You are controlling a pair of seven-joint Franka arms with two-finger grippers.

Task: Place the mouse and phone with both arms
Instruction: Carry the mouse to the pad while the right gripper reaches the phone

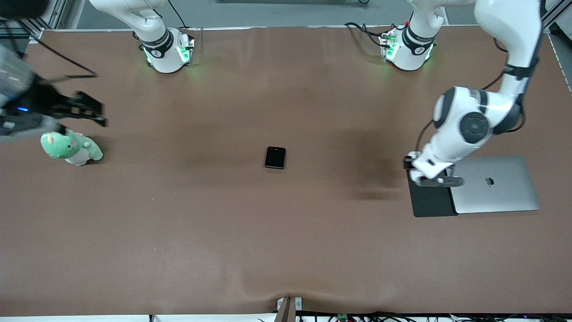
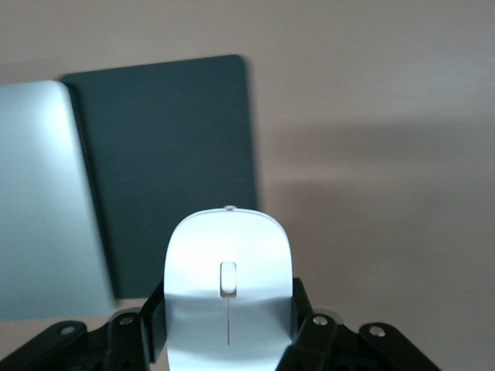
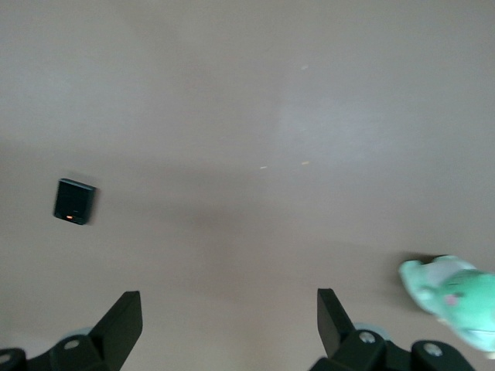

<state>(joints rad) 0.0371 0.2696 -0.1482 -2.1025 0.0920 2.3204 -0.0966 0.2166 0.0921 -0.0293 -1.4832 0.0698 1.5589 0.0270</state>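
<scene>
The left gripper will keep its hold on the white mouse (image 2: 228, 286), because the mouse hangs above the black mat. It should first lower about 11 cm and move about 7 cm across, toward the middle of the mat, before it lets go of the mouse.
The white mouse (image 2: 228, 286) sits between the jaws of my left gripper (image 2: 228, 313), which is shut on its sides. In the front view my left gripper (image 1: 435, 180) hangs low over the black mat (image 1: 431, 201), and the hand hides only part of the mouse there. The black phone (image 1: 275, 157) lies flat in the middle of the table, apart from both grippers; it also shows in the right wrist view (image 3: 74, 201). My right gripper (image 1: 96, 115) is open and empty (image 3: 230, 317), up over the table at the right arm's end.
A closed silver laptop (image 1: 494, 183) lies beside the mat (image 2: 170, 170) at the left arm's end of the table; it also shows in the left wrist view (image 2: 42, 201). A green plush toy (image 1: 71, 149) sits just under the right gripper (image 3: 452, 297).
</scene>
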